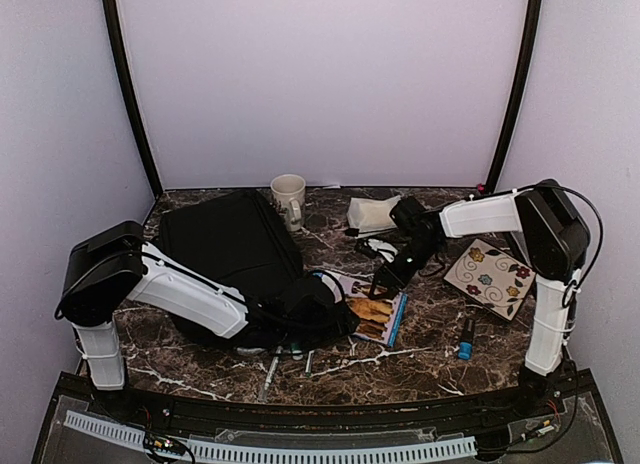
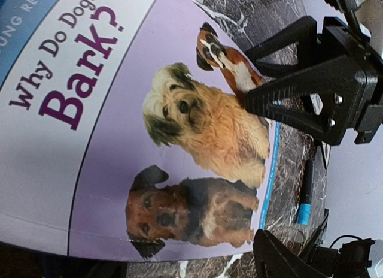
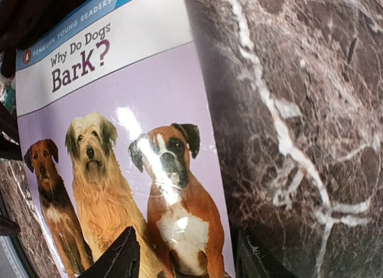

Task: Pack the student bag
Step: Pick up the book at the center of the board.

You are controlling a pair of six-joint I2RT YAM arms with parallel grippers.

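I need to grab the book with my left gripper by its spine edge (image 1: 372, 340), so that the opposite edge stays free for my right gripper to take.
The student bag (image 1: 235, 249) is large, black and soft, and lies left of centre. A book, "Why Do Dogs Bark?" (image 1: 376, 316), lies flat on the table against the bag's right end; it also shows in the left wrist view (image 2: 149, 128) and the right wrist view (image 3: 119, 170). My left gripper (image 1: 338, 319) sits low at the book's left edge. Both of its fingers (image 2: 278, 257) show, one partly hidden by the book, the other beside the book's corner. My right gripper (image 1: 385, 284) is open over the book's far edge, one finger (image 3: 114, 260) above the cover and the other above bare marble.
A white mug (image 1: 288, 197) stands behind the bag. A grey-white pouch (image 1: 372, 212) and cables lie at the back. A floral notebook (image 1: 490, 277) and a blue marker (image 1: 466, 339) lie on the right. Pens (image 1: 272, 369) lie near the front edge.
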